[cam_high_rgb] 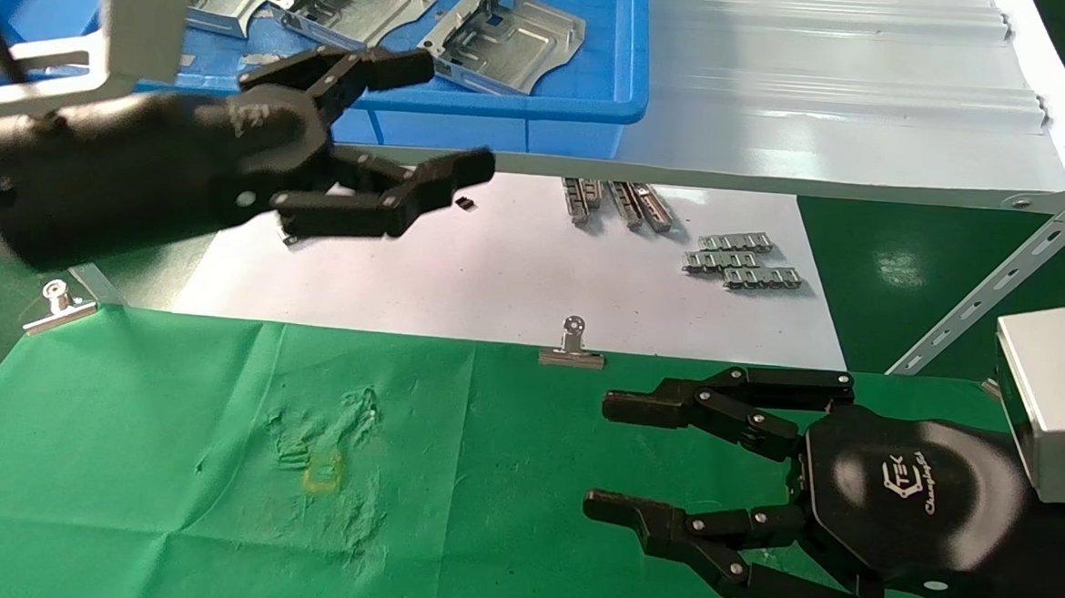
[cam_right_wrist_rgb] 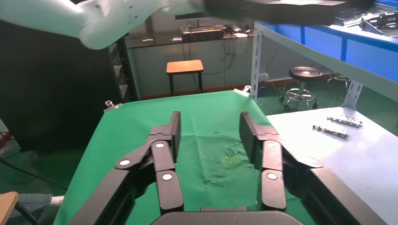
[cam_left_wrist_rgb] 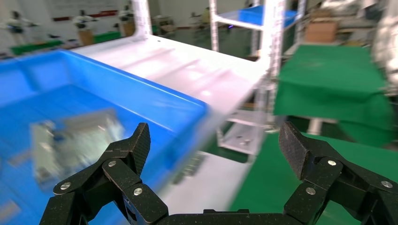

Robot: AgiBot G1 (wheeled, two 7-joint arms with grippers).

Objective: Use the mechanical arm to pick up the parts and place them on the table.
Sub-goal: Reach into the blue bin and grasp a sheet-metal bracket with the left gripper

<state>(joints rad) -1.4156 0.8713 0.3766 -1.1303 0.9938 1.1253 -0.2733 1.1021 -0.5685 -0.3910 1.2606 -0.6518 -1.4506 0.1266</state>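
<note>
My left gripper is going to lay the silvery stamped part with its wide recessed panel (cam_high_rgb: pixel 523 42) flat on the green table, so it will grab the part by its folded holed edge (cam_high_rgb: pixel 461 18).
Three silvery stamped parts (cam_high_rgb: pixel 510 38) lie in a blue bin (cam_high_rgb: pixel 542 108) on the shelf at the back. My left gripper (cam_high_rgb: pixel 446 117) is open and empty, raised in front of the bin's near wall, just below the parts. In the left wrist view the left gripper (cam_left_wrist_rgb: pixel 216 145) has its jaws wide apart, with the bin (cam_left_wrist_rgb: pixel 141 103) and a blurred part (cam_left_wrist_rgb: pixel 75 140) beyond. My right gripper (cam_high_rgb: pixel 605 453) is open and empty high over the green table (cam_high_rgb: pixel 170 426) at the right. In the right wrist view the right gripper (cam_right_wrist_rgb: pixel 210 131) faces the faint yellow mark (cam_right_wrist_rgb: pixel 231 161).
A white lower shelf (cam_high_rgb: pixel 497 270) lies between the table and the white ribbed shelf (cam_high_rgb: pixel 836 78). On the lower shelf are small notched strips (cam_high_rgb: pixel 740 260). Binder clips (cam_high_rgb: pixel 573 347) hold the cloth's far edge. The yellow mark (cam_high_rgb: pixel 323 470) sits among wrinkles.
</note>
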